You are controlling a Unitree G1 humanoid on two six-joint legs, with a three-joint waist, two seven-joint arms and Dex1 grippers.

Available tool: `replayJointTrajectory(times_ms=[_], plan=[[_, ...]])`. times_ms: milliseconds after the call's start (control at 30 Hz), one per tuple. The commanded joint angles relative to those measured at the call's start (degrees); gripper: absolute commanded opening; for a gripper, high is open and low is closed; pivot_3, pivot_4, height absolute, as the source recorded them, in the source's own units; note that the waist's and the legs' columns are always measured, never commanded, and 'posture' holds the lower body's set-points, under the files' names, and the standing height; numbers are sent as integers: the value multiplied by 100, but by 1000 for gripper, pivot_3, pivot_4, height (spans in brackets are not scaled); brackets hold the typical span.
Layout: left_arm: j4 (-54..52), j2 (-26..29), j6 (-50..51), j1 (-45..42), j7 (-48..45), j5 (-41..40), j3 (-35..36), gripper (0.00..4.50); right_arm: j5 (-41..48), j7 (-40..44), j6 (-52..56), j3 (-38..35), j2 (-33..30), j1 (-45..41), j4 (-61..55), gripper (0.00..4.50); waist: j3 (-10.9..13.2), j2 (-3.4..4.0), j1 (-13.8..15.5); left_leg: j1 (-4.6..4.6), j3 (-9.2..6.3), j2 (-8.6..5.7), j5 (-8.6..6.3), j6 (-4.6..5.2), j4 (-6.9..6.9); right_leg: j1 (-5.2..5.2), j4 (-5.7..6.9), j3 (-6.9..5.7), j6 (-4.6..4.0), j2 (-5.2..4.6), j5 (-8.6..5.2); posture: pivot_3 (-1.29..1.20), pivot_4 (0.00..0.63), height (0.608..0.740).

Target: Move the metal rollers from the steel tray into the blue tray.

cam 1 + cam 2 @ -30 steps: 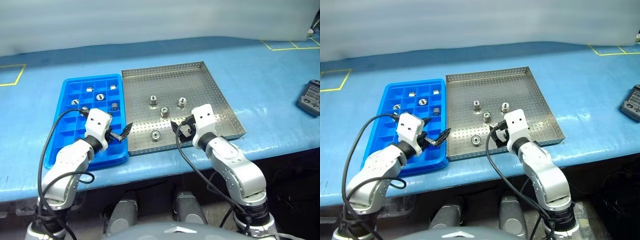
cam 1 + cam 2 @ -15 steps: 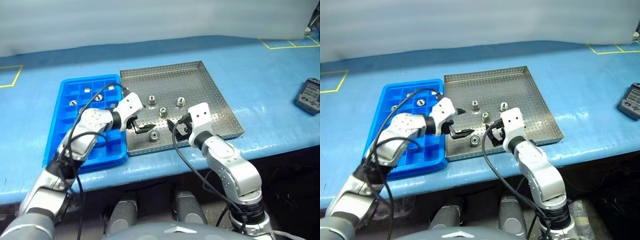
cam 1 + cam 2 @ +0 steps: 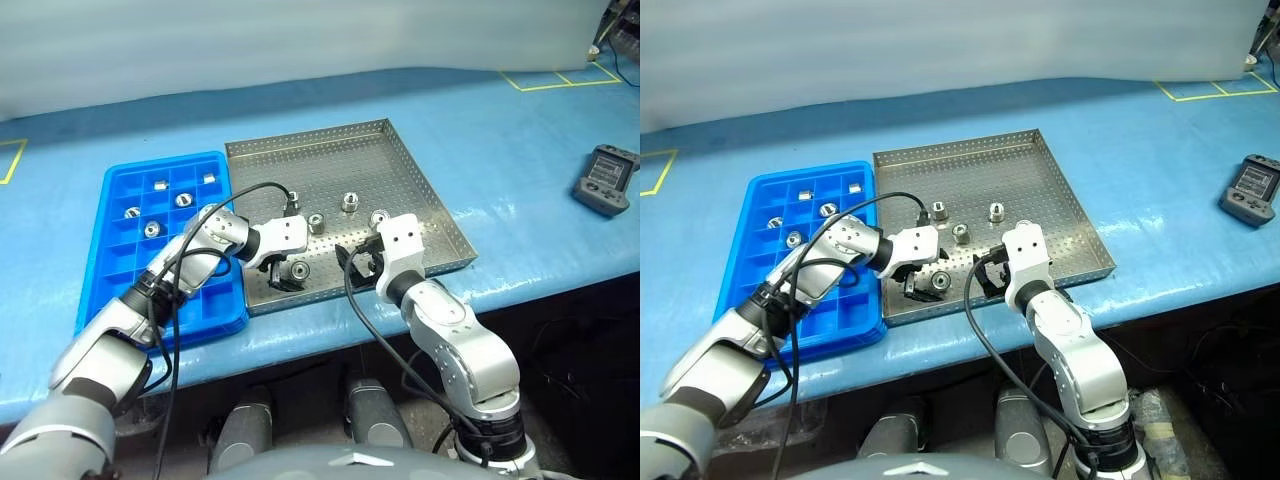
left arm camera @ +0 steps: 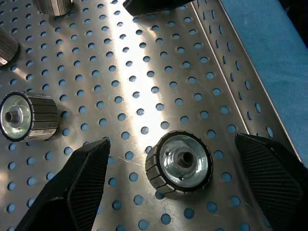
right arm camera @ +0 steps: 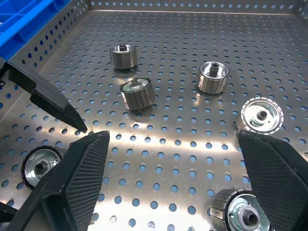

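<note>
The left gripper's two fingers are on either side of the ridged front roller, so the gripper should close now. Closing now would hold the roller.
The steel tray holds several metal rollers, among them one near its front rim and others further back. My left gripper reaches into the tray from the blue tray's side and stands open. In the left wrist view its fingers flank that front roller without touching it. My right gripper hovers open over the tray's front, with nothing between its fingers. The blue tray lies left of the steel tray, with several rollers in its far compartments.
A black handheld device lies on the blue table at the far right. Yellow tape marks run along the table's far side. The table's front edge is just in front of both trays' near rims. Black cables loop from both wrists.
My left arm has swung right from above the blue tray into the steel tray and come down with its open fingers either side of the front roller. The right gripper has stayed put.
</note>
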Motion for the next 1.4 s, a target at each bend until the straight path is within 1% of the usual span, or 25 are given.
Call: replayJointTrajectory(times_ms=[33,133,267,300,367,467,533,600,633,767,900,1033,1133,1300,1400], plan=[[87,-54,-207,-58,-28,331,-91,4113,-19,-35,-149,-28,38,-39,-252,4500,0,0,-3,1,0,0,0,0,1,0,2,0,0,0,0,-206,150,740],[-11,-8,-268,17,-177,509,-166,3251,-22,-37,-165,-30,47,-58,-223,4500,0,0,-9,0,1,0,0,0,4,0,4,2,2,0,1,-206,150,740],[-254,-46,-168,142,-121,360,143,1898,-16,-30,-180,-36,64,-128,-148,4500,0,0,-14,1,2,0,0,1,7,1,7,3,3,0,2,-171,150,740],[-310,-45,-119,171,-90,319,227,1802,-13,-15,-182,-23,60,-150,-128,4500,0,0,-13,2,2,0,0,1,7,0,9,4,3,0,2,-162,150,740],[-464,-44,-5,269,100,229,481,1803,-9,27,-186,30,52,-219,-61,4500,0,0,-5,1,5,0,0,1,7,-6,15,8,3,0,1,-147,150,740],[-1019,-174,549,567,744,-133,1305,1803,12,93,-194,127,70,-359,40,4500,1,-2,20,-4,13,0,0,1,10,-23,38,19,1,0,1,-110,150,740],[-1476,-335,971,903,1502,-241,2015,1803,18,86,-254,157,151,-493,140,4500,1,-2,44,-3,19,0,1,1,12,-33,52,27,0,1,0,-87,150,740],[-2082,-610,1452,1388,2546,-156,2843,1803,5,124,-369,265,240,-685,300,4500,0,-1,32,1,25,1,1,1,13,-35,56,33,0,2,0,-60,150,740],[-2401,-749,1681,1613,2949,-94,3142,1803,-4,169,-432,344,265,-766,375,4500,0,-1,42,7,30,2,1,1,13,-35,57,39,1,2,0,-53,150,740],[-3343,-1095,2317,2351,4027,87,3908,1803,-75,714,-1028,915,7,-1045,519,4500,1,-1,123,8,32,4,2,0,14,-35,62,43,1,9,1,-14,150,740],[-3857,-1595,2418,2898,5131,253,4609,1803,-184,949,-1714,1283,60,-1164,716,4500,-1,-6,314,7,32,3,2,-1,19,-34,59,44,3,9,2,36,150,740],[-3662,-1745,2261,3090,5775,330,5007,1803,-210,1103,-1905,1468,137,-1234,900,4500,-7,-18,509,8,30,2,4,-4,26,-30,61,43,2,10,3,61,150,740],[-3377,-1738,2173,3106,6086,361,5120,1803,-241,1154,-1973,1544,180,-1251,943,4500,-10,-22,626,7,29,0,5,-6,36,-25,60,42,1,10,4,66,150,740],[-2835,-1755,2072,3026,6391,250,5346,1803,-297,1165,-1972,1616,219,-1188,906,4500,-15,-32,658,8,29,0,5,-7,38,-24,61,42,-2,10,4,50,150,740],[-2567,-1704,2045,3001,6366,158,5314,1803,-326,1136,-1940,1627,243,-1138,869,4500,-16,-35,653,6,29,0,5,-8,37,-26,59,42,-2,10,4,45,150,740]])
